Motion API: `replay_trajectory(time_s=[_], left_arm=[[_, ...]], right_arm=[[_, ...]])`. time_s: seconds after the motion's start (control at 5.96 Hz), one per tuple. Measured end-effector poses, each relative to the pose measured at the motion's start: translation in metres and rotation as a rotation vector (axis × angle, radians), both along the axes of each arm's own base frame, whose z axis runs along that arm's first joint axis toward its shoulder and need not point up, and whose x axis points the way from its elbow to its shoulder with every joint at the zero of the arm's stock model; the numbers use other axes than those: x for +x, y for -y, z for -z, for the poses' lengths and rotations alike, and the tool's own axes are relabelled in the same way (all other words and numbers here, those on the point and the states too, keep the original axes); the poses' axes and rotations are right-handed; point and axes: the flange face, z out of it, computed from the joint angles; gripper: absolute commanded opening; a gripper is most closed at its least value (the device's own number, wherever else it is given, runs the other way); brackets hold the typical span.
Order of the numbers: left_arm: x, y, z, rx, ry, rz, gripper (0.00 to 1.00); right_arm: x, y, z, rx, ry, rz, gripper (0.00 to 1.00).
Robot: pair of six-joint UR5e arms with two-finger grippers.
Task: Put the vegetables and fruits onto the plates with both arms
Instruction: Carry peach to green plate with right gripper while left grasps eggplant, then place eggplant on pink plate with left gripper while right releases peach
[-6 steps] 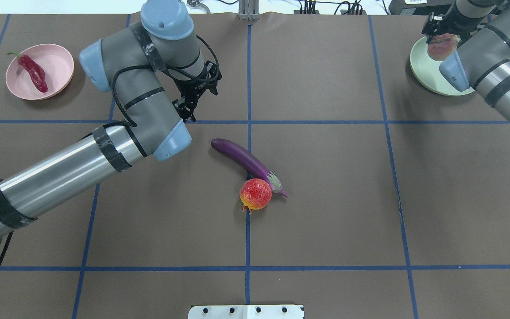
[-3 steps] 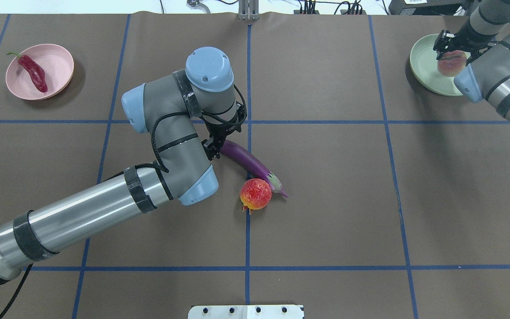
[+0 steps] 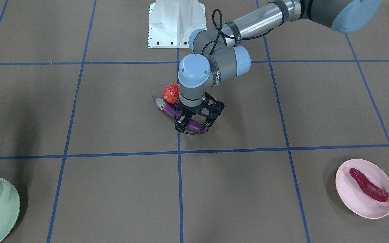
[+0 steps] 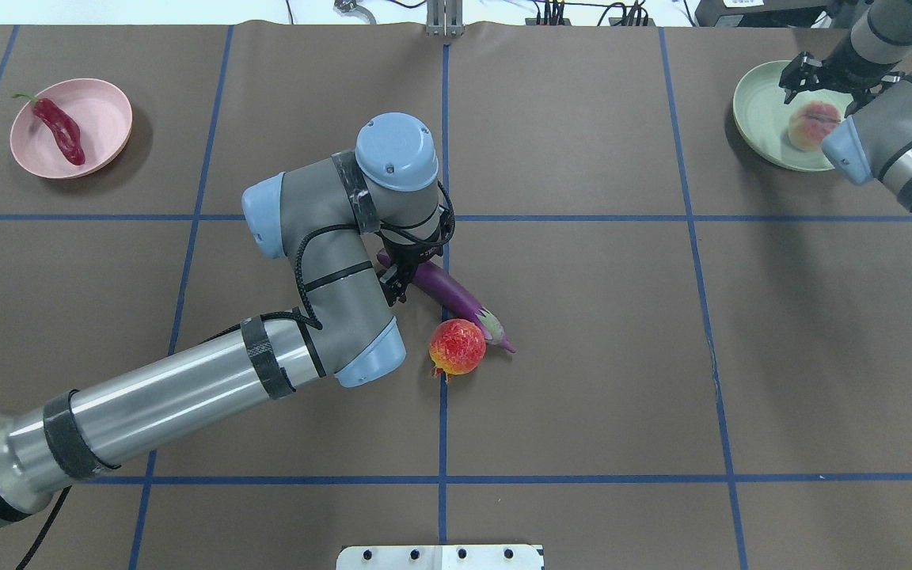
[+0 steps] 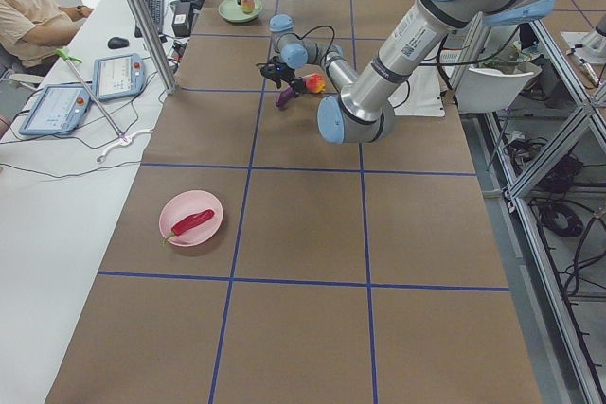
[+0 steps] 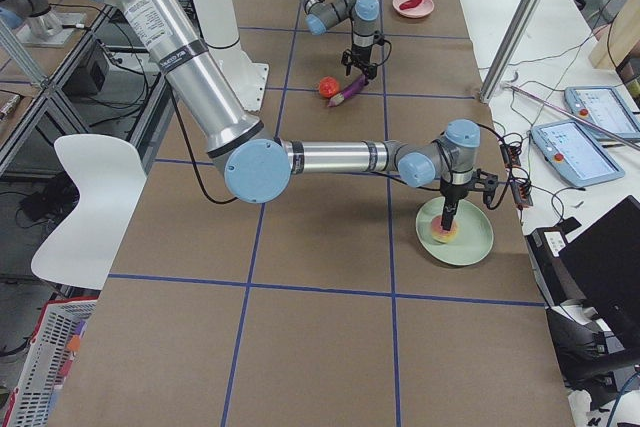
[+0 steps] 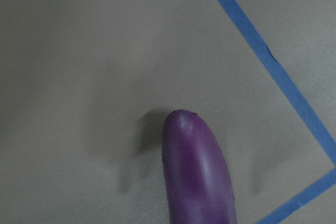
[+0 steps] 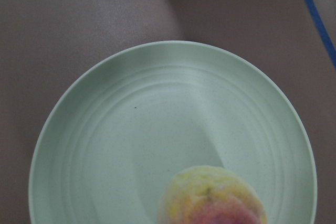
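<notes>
My left gripper picks up the eggplant by its smooth purple body point(image 3: 195, 126) next, to lay it beside the chili on the pink plate point(image 3: 354, 196).
My left gripper point(image 3: 193, 127) is open and low over the table, its fingers on either side of the plain end of the purple eggplant point(image 4: 460, 297). The left wrist view shows that rounded tip point(image 7: 197, 171) on the mat. The bumpy red-orange fruit point(image 4: 457, 347) touches the eggplant's capped end. The red chili pepper point(image 4: 60, 131) lies in the pink plate point(image 4: 108, 111). The peach point(image 4: 811, 125) rests in the mint green plate point(image 4: 757, 119). My right gripper point(image 4: 826, 85) is open just above the peach. The right wrist view shows the peach point(image 8: 212, 198) in the plate point(image 8: 131, 129).
The brown mat has a blue tape grid. The white pedestal base point(image 3: 176, 23) stands at the robot's edge. In the exterior left view, an operator point(image 5: 28, 16) and tablets sit at the side desk along the table's left edge.
My left arm moved a short way over to the eggplant and came down over its end. My right gripper lowered the peach onto the green plate and let it go.
</notes>
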Motion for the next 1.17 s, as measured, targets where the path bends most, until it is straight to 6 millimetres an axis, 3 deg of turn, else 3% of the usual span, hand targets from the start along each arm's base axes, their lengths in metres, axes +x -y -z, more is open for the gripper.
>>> replay_trajectory(time_s=[0.17,0.34,0.67,1.01,1.17], left_arm=[[0.003,0.0,0.001,0.0,0.001,-0.001,0.08],[0.004,0.0,0.002,0.003,-0.007,0.0,0.0],[-0.004,0.009,0.01,0.018,-0.028,0.013,0.0],[-0.067,0.063,0.028,0.061,-0.059,0.074,0.0],[-0.108,0.096,0.022,0.112,-0.052,0.066,0.0]], right_arm=[[0.007,0.002,0.005,0.015,0.007,0.002,1.0],[0.01,0.003,0.011,0.027,0.013,0.001,1.0],[0.013,0.004,0.018,0.036,0.018,-0.001,1.0],[0.014,0.004,0.04,0.064,0.045,0.0,1.0],[0.01,-0.004,0.063,0.086,0.082,0.016,1.0]])
